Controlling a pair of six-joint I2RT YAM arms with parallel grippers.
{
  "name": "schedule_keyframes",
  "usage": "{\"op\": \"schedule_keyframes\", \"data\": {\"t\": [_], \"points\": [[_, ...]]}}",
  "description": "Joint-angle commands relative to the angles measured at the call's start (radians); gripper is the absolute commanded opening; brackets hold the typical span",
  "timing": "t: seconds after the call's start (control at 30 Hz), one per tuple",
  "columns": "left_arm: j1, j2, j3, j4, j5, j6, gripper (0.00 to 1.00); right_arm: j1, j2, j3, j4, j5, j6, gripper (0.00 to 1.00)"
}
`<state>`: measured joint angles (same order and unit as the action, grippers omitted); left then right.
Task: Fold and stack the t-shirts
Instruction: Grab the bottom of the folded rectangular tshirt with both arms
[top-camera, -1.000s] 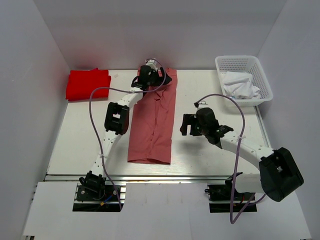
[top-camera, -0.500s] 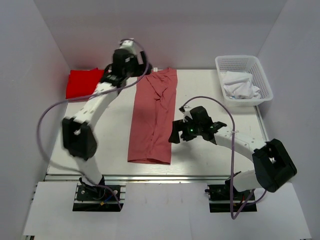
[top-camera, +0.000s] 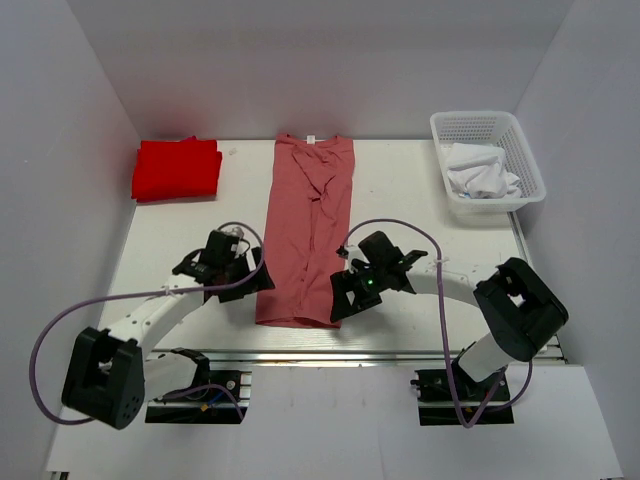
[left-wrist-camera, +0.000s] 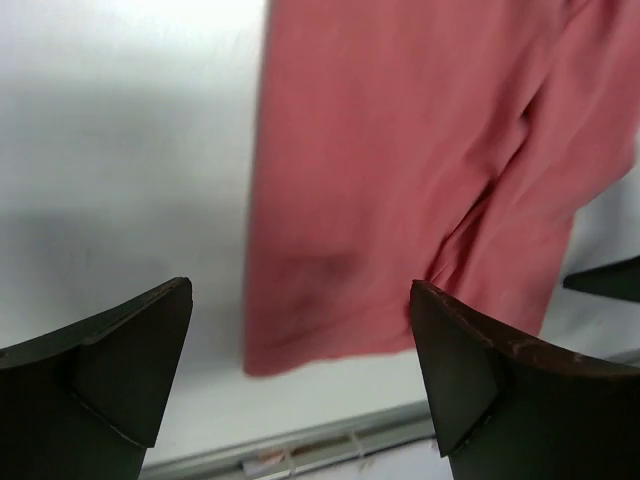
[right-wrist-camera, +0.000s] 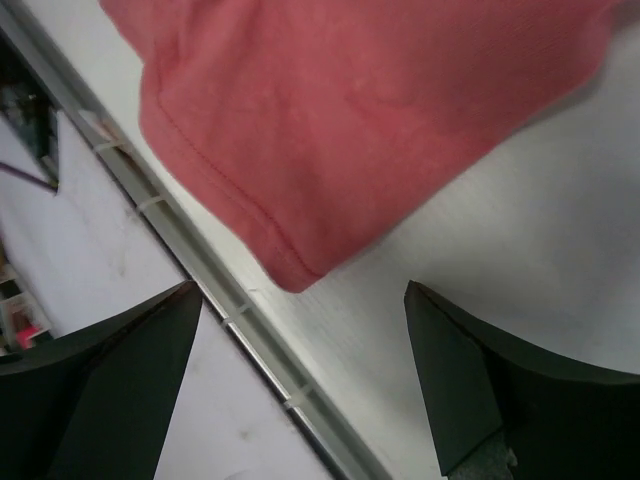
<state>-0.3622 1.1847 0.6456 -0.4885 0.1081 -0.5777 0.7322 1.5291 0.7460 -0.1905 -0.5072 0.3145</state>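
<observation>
The pink shirt's near corner is below my right gripper's open fingers, so they would miss it if they closed now. My right gripper should go lower first, then close on the pink shirt's corner.
The rose-pink t-shirt (top-camera: 305, 230) lies folded into a long strip down the middle of the table. The bright red t-shirt (top-camera: 177, 168) lies folded at the back left corner. My left gripper (top-camera: 256, 281) is open just left of the pink strip's near end. My right gripper (top-camera: 339, 297) is open just right of that near end. The left wrist view shows the pink shirt's near left corner (left-wrist-camera: 300, 345) between the open fingers. The right wrist view shows its near right corner (right-wrist-camera: 295, 265) just above the table's front rail.
A white mesh basket (top-camera: 480, 125) with white cloth (top-camera: 480, 170) stands at the back right. The table's metal front rail (top-camera: 300, 340) runs close in front of the shirt's near hem. White walls enclose the table on three sides.
My left arm swung from the far end of the pink shirt down to its near left corner. My right gripper moved nearer and left to the near right corner.
</observation>
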Motion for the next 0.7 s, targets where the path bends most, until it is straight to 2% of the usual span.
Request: {"op": "schedule_keyframes", "data": {"t": [0.0,0.27,0.4,0.47,0.53,0.57,0.6,0.63,0.67], "points": [[-0.003,-0.138,-0.067,-0.067,0.054,-0.060,1.00,0.018,0.026,0.006,-0.032,-0.039,0.018,0.89],[-0.012,-0.198,-0.218,-0.076,0.145,-0.048,0.92,0.038,0.094,-0.013,0.039,-0.079,0.049,0.84],[-0.012,-0.198,-0.262,-0.047,0.142,-0.048,0.89,0.036,0.147,0.001,0.066,-0.076,0.077,0.75],[-0.012,-0.189,-0.290,-0.009,0.151,-0.048,0.84,0.036,0.172,0.010,0.069,-0.059,0.087,0.69],[-0.012,-0.162,-0.299,0.011,0.163,-0.037,0.81,0.035,0.184,0.018,0.079,-0.060,0.101,0.59],[-0.012,-0.162,-0.299,0.011,0.163,-0.037,0.78,0.036,0.199,0.027,0.076,-0.045,0.104,0.45],[-0.012,-0.151,-0.299,0.011,0.163,-0.037,0.75,0.033,0.204,0.030,0.063,-0.037,0.109,0.39],[-0.021,-0.151,-0.299,0.011,0.176,-0.037,0.71,0.033,0.209,0.036,0.054,-0.022,0.113,0.17],[-0.021,-0.151,-0.310,0.024,0.176,-0.037,0.64,0.033,0.206,0.030,0.045,-0.011,0.120,0.05]]}}
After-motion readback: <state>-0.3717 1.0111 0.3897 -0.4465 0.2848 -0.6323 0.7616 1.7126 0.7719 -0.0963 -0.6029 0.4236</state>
